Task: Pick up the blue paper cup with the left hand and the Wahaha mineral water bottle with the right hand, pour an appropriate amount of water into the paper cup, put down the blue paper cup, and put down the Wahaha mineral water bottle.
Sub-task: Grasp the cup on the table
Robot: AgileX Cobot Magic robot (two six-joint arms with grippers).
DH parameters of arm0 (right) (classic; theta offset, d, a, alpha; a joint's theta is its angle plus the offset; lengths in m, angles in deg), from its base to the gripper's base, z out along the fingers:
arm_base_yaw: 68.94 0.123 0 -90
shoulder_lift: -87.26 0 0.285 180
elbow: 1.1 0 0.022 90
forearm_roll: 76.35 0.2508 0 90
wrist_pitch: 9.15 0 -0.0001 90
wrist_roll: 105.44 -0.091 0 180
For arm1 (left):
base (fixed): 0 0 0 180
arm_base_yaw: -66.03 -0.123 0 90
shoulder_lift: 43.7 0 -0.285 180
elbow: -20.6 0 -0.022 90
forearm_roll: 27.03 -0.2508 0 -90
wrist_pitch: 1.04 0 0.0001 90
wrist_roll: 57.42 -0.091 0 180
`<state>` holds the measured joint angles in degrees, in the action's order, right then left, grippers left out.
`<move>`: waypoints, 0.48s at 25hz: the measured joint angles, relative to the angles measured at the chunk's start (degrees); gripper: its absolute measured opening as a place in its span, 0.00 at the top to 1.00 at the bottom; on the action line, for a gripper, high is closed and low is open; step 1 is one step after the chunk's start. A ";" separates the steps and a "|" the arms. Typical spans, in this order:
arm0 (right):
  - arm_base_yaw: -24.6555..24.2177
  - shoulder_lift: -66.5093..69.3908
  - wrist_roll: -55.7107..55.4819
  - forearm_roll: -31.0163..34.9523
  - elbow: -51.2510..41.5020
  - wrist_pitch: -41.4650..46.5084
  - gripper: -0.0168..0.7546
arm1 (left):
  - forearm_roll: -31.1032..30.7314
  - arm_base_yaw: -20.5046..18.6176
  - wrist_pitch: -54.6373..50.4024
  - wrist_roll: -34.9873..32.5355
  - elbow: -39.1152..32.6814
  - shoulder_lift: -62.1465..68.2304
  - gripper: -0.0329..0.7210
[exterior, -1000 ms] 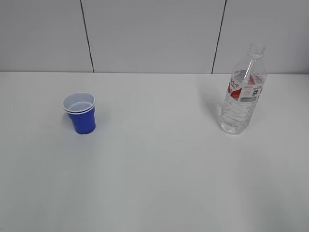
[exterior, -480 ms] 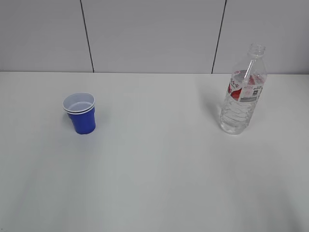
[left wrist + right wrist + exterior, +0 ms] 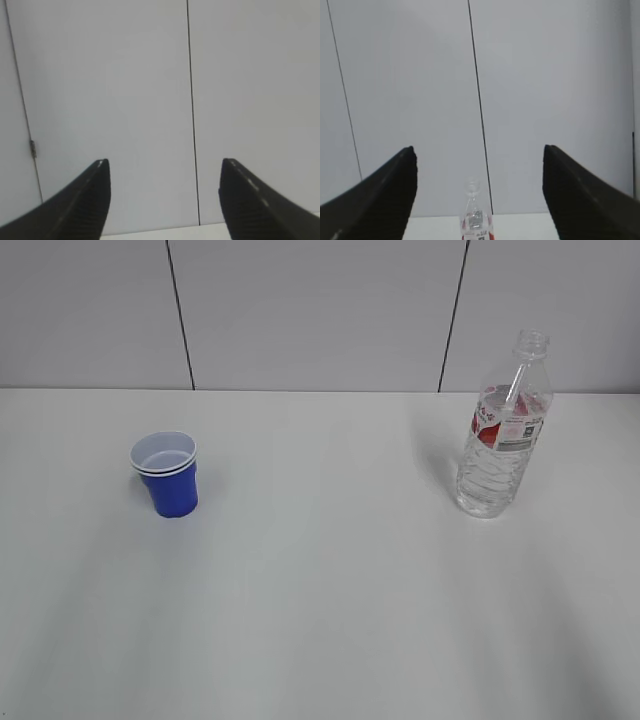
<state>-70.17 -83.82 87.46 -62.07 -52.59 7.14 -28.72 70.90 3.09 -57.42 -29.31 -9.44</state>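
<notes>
My left gripper grabs the blue paper cup's narrower blue lower side (image 3: 174, 494) next, since the cup flares out to a wide double rim (image 3: 167, 469).
The blue paper cup (image 3: 170, 477) stands upright on the left of the white table (image 3: 330, 570), white inside with a double white rim. The Wahaha mineral water bottle (image 3: 502, 436) stands upright and capless on the right; its neck and label top show far off in the right wrist view (image 3: 476, 215). Neither arm shows in the exterior view. My left gripper (image 3: 164, 167) is open and empty, facing the wall; the cup is out of its view. My right gripper (image 3: 479, 152) is open and empty, with the distant bottle between its jaws.
A grey panelled wall (image 3: 320, 310) with dark vertical seams runs behind the table's far edge. The table surface between the cup and the bottle is bare white.
</notes>
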 joint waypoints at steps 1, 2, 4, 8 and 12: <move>0.00 1.43 1.00 0.08 0.01 -1.49 0.22 | 0.00 0.00 3.74 0.00 -1.61 2.66 0.28; 0.00 2.79 2.35 0.08 0.01 -2.41 0.22 | 0.00 0.00 6.35 0.00 -2.65 4.50 0.28; 0.00 6.39 4.48 0.08 -0.02 -4.26 0.22 | 0.00 0.00 11.38 0.00 -4.63 8.10 0.28; 0.00 14.38 5.70 0.13 -0.26 -10.75 0.22 | 0.00 0.00 18.56 0.00 -6.87 14.78 0.28; 0.00 22.83 5.94 0.21 -0.26 -19.42 0.22 | 0.00 0.00 23.79 0.86 -6.97 23.68 0.29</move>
<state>-70.17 -60.99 93.40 -61.85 -52.85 -12.27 -28.72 70.90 26.89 -56.55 -36.28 14.25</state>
